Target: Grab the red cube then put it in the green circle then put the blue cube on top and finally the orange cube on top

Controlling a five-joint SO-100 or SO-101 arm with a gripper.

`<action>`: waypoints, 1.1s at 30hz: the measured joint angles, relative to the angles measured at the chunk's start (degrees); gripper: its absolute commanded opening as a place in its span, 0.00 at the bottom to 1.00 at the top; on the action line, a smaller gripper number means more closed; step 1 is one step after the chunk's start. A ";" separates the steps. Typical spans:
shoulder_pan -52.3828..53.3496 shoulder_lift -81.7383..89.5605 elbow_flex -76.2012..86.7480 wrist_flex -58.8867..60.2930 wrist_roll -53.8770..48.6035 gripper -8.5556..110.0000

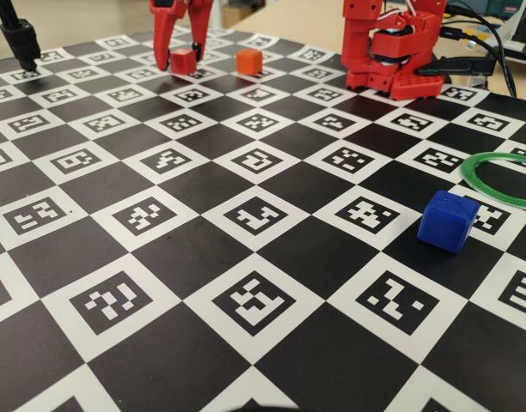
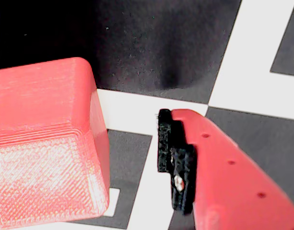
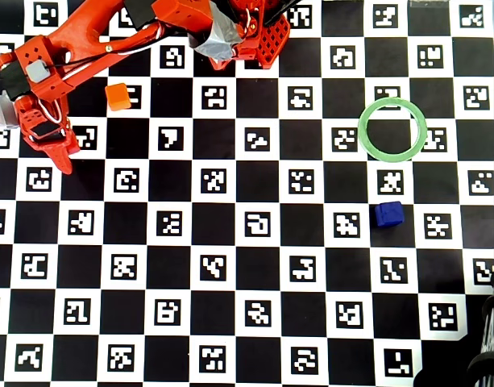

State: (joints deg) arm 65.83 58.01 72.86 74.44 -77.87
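Observation:
I should grab the red cube by its opposite sides next. Then I can set it in the green circle as the bottom of the stack.
The red cube sits on the board at the back, left of centre in the fixed view. My gripper is open and straddles it, one finger on each side. In the wrist view the red cube fills the left, and one black-padded finger stands right of it with a gap between; the other finger is out of frame. In the overhead view my gripper hides the red cube. The orange cube lies just beside. The blue cube sits near the green circle, which is empty.
The checkered marker board covers the table. The arm's red base stands at the back with cables behind it. A black stand rises at the back left.

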 measured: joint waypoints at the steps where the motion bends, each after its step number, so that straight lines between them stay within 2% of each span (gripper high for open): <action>1: 0.00 0.00 0.00 -0.18 -0.62 0.43; 11: 0.00 0.00 0.00 -0.26 -6.77 0.43; 18: -0.18 0.00 0.00 -1.32 -7.21 0.42; 33: -0.44 0.00 0.00 -1.32 -7.21 0.10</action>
State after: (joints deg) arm 65.39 58.01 72.86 73.12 -85.08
